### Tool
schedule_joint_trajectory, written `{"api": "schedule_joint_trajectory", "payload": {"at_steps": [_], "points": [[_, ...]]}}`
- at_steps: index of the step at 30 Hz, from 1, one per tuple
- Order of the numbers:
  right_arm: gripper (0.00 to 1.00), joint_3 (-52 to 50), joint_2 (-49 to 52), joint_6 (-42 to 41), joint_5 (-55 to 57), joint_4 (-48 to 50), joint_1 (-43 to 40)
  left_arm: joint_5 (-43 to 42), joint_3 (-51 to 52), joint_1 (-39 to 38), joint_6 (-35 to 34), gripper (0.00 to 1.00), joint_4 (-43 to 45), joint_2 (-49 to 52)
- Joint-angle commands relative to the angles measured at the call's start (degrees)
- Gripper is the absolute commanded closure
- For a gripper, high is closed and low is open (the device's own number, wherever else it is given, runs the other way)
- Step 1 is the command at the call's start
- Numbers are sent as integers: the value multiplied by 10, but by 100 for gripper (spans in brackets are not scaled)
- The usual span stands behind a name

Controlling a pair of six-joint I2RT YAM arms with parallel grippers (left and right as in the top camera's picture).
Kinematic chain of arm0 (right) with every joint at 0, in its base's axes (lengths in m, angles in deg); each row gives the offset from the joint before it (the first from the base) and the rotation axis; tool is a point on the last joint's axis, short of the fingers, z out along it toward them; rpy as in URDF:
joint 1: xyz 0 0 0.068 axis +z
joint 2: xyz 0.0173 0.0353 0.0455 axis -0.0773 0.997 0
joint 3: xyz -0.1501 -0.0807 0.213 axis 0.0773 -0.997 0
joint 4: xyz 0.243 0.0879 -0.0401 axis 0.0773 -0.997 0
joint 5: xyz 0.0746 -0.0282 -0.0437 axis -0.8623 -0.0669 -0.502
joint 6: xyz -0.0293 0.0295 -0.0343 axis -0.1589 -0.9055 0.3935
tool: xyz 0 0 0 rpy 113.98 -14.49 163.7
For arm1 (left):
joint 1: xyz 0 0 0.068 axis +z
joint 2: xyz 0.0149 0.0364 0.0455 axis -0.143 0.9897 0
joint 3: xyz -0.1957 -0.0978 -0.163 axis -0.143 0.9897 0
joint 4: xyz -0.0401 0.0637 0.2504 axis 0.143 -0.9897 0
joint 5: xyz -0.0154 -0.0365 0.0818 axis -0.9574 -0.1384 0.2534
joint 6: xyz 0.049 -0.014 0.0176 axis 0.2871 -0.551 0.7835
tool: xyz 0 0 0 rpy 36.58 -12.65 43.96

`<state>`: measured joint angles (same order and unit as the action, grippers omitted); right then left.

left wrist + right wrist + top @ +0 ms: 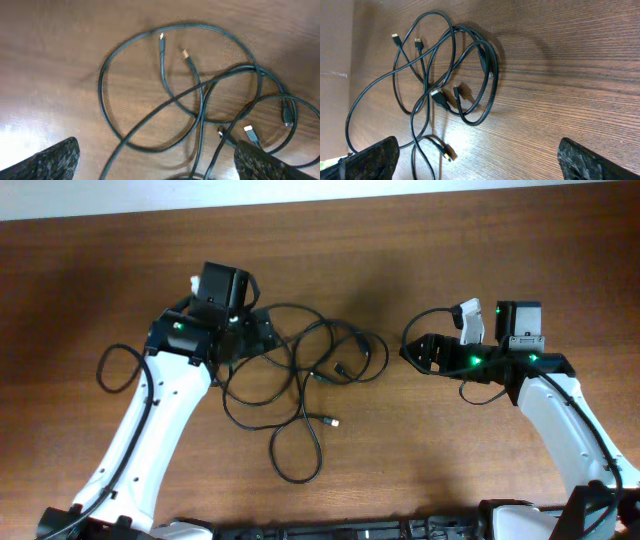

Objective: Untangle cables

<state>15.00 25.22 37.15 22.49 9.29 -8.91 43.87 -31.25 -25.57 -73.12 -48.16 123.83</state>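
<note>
My left gripper is to grip a cable in the middle of its cord, at the tangle's outer edge [231, 374] [121, 142]. The cable's plug ends stay free that way, to untangle it.
The cables [300, 370] lie as several thin black cords in overlapping loops on the wooden table, between the two arms. One plug end [333, 421] points to the front. My left gripper [265, 335] is open at the tangle's left edge. In the left wrist view the cables [201, 100] run between its spread fingers [162, 167], ungripped. My right gripper [412, 353] is open and empty, a short way right of the tangle. In the right wrist view the cables [487, 65] lie ahead to the left, and a plug [449, 154] lies near the left finger of the open jaws [480, 160].
A black wire loop [118, 368] hangs off the left arm at the far left. Another arm wire [425, 318] arcs over the right gripper. The table's far edge [320, 200] runs along the top.
</note>
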Motion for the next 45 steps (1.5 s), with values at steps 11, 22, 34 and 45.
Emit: {"api": "schedule_joint_trajectory", "payload": {"at_steps": [11, 22, 34, 45], "points": [[1, -2, -8, 8, -9, 0, 0, -141, 285, -1, -324, 88, 70, -8], [1, -2, -8, 3, -12, 0, 22, -446, 177, -1, 153, 100, 333, -115], [1, -2, 58, -37, 149, 292, 274, -183, 174, -1, 148, 100, 402, -340], [1, 69, 288, -130, 620, 449, 300, -239, 174, 19, 124, 100, 468, -390]]}}
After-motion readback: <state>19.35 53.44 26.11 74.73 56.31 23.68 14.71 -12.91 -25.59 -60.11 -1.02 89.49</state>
